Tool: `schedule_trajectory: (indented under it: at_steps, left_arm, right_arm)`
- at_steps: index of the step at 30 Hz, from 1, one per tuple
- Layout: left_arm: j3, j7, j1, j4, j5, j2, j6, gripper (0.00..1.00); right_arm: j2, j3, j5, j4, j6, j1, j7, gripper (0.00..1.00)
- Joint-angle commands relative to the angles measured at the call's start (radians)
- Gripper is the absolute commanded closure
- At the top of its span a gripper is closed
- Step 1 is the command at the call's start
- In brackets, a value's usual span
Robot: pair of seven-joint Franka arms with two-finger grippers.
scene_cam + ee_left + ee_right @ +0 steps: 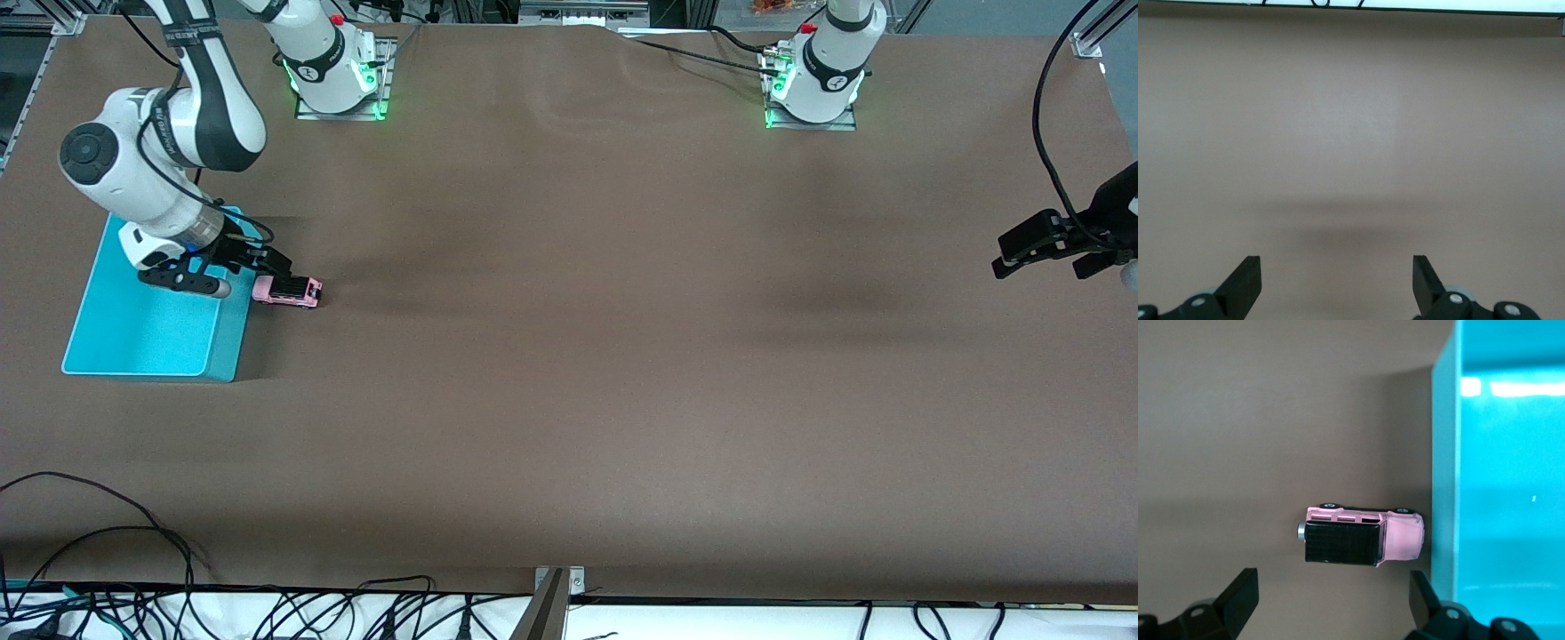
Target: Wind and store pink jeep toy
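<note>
The robot should store the pink jeep toy in the turquoise bin, so its right gripper will next grab the toy by its black roof (289, 287) (1342, 543).
The pink jeep toy (287, 291) (1361, 537), with its black roof up, stands on the brown table close against the outer wall of the turquoise bin (228, 342) (1445, 487). My right gripper (233, 271) (1331, 597) hangs low over the bin's edge right beside the jeep. It is open, with nothing between its fingers (1241, 597). My left gripper (1040, 269) (1336, 283) waits open over bare table at the left arm's end, holding nothing.
The bin looks empty inside (1511, 520). Cables (178, 604) run along the table edge nearest the front camera. Both arm bases (338, 80) (813, 89) stand at the table's edge farthest from that camera.
</note>
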Motion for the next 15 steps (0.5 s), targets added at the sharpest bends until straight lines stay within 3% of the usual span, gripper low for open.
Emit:
schedule_trajectory:
  at_steps: [1,15]
  left_arm:
    - [0.002,0.026,0.014,-0.018,-0.023,-0.009,-0.006,0.0]
    - [-0.004,0.028,0.0,-0.019,-0.02,-0.001,-0.022,0.0]
  right_arm:
    - [0.013,0.016,-0.003,-0.035,0.064,-0.008,0.198,0.0]
    - [0.047,0.016,-0.005,-0.053,0.105,-0.008,0.737,0.0]
